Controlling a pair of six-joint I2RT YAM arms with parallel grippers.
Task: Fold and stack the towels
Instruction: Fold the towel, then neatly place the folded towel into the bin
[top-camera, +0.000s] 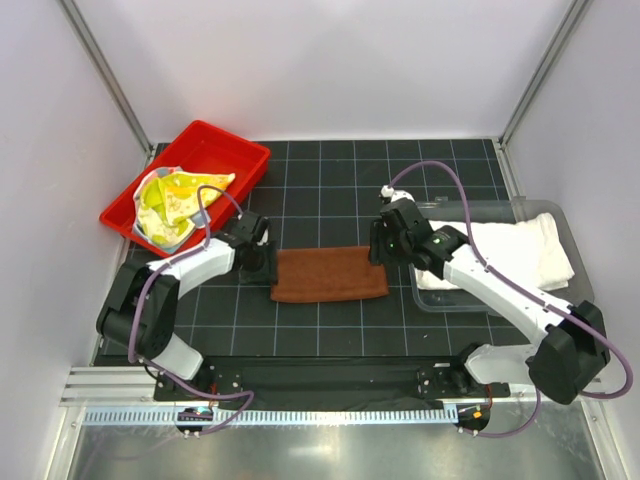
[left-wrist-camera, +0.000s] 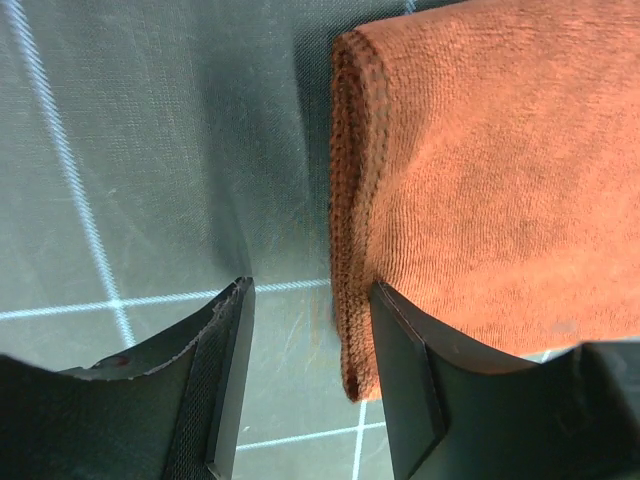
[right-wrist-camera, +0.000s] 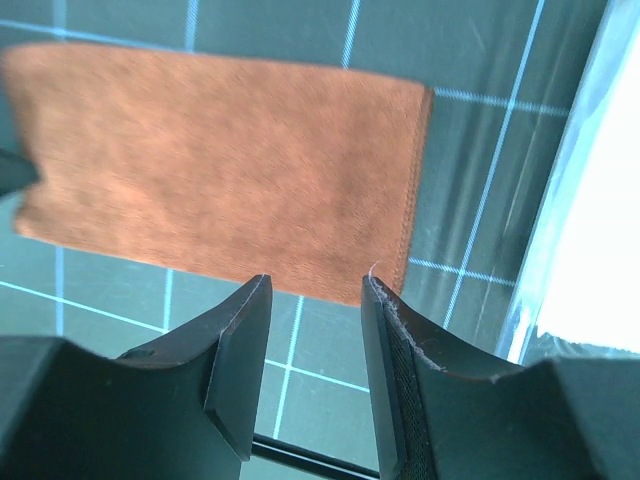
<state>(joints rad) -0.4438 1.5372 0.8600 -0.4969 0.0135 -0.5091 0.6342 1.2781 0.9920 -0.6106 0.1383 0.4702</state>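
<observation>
The brown towel will be pinched next by my right gripper at the end nearest the bin, layers together. The folded towel should then be stacked on the white towel (top-camera: 520, 250).
A brown towel (top-camera: 330, 275) lies folded flat in a long strip on the black grid mat. My left gripper (top-camera: 262, 262) stands at its left end, open. In the left wrist view the towel's folded edge (left-wrist-camera: 350, 200) rests against the inner face of the right finger (left-wrist-camera: 405, 380), and bare mat shows in the rest of the gap between the jaws (left-wrist-camera: 310, 300). My right gripper (top-camera: 382, 243) hovers by the strip's far right corner, open and empty (right-wrist-camera: 315, 285), with the brown towel (right-wrist-camera: 220, 170) just beyond its tips. A yellow-green towel (top-camera: 175, 195) lies crumpled in the red tray. A white towel (top-camera: 520, 250) lies in the clear bin.
The red tray (top-camera: 235, 150) sits at the back left, tilted off the mat's corner. The clear bin (top-camera: 440, 295) stands at the right edge, close beside the right arm; its rim (right-wrist-camera: 545, 270) shows in the right wrist view. White walls enclose the mat.
</observation>
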